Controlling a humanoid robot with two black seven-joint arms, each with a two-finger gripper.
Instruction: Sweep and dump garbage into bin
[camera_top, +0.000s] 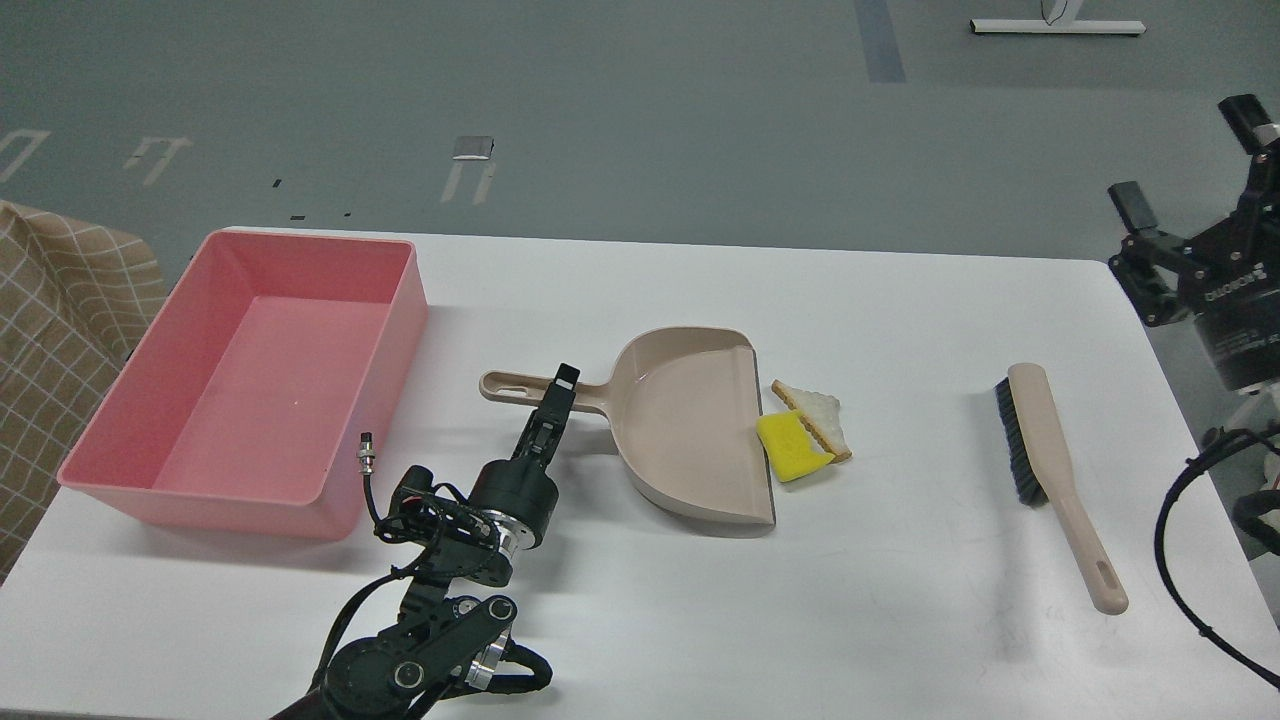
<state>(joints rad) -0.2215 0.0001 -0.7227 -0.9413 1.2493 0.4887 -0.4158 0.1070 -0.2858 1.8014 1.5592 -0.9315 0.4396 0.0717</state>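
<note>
The beige brush is long with a broad bristled head (1030, 430). The robot's right gripper will next grab the brush by its handle, close to the bristles, to sweep with it.
The yellow sponge chunk (790, 447) and the white bread slice (820, 413) lie together on the white table, touching the open lip of the beige dustpan (690, 430). The pink bin (250, 380) stands at the left and holds nothing. My left gripper (558, 395) sits at the dustpan's handle (505, 385); I see it edge-on and dark, so I cannot tell its fingers apart. My right gripper (1190, 160) is open and empty, raised beyond the table's right edge, far from the garbage.
A beige hand brush with black bristles (1045, 460) lies on the table at the right, handle toward me. A checked cloth (50, 320) hangs past the table's left edge. The table edge runs just right of the brush.
</note>
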